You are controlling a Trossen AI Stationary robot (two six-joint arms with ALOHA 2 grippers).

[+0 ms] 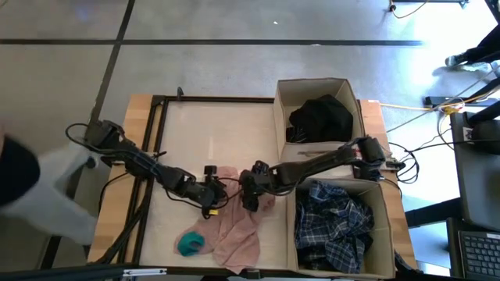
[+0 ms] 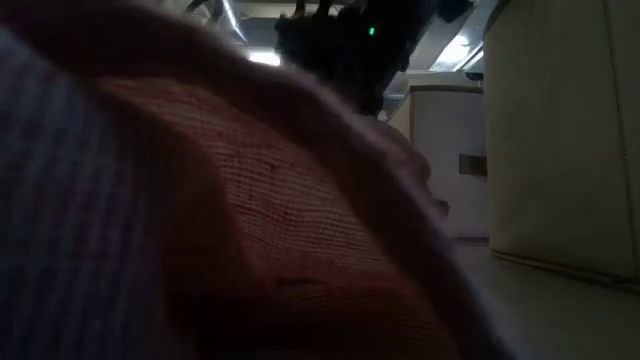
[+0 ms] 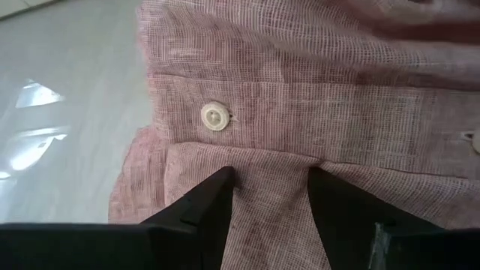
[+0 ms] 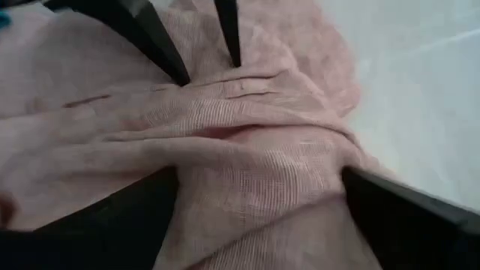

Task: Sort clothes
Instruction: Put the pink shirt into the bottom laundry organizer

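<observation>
My right gripper grabs the pink garment by its bulging fold (image 4: pixel 262 169) next, to put it into the box with the plaid shirt.
The large pink garment (image 1: pixel 238 222) lies crumpled on the table, toward its near edge, and it fills the low view (image 2: pixel 250 230). My left gripper (image 1: pixel 212 192) is at its far left part, open over a fold by a white button (image 3: pixel 215 116). My right gripper (image 1: pixel 251 195) is open over its far right part, with a raised fold (image 4: pixel 255 157) between its fingers. The small teal piece (image 1: pixel 190 243) lies left of the pink garment. A black garment (image 1: pixel 320 117) lies in the far box and a blue-white plaid one (image 1: pixel 336 226) in the near box. My left gripper has a small ridge of the pink garment (image 3: pixel 270 187) between its two fingers, just below the buttoned edge band. The fingers (image 4: pixel 180 67) slant down onto it from the table's left. The cloth lies on the table, creased toward the fingertips. My right gripper has its spread fingers (image 4: pixel 390 210) sunk into the pink garment from above, one on each side of a bulging fold (image 4: pixel 262 150). The fingertips are hidden by the cloth. The garment lies slack on the table.
Two beige cardboard boxes stand at the table's right, the far one (image 1: pixel 312 87) and the near one (image 1: pixel 383 203); both show in the low view (image 2: pixel 560 150). Bare white table (image 1: pixel 219 133) lies beyond the pink garment. A dark frame edge (image 1: pixel 160 133) runs along the left.
</observation>
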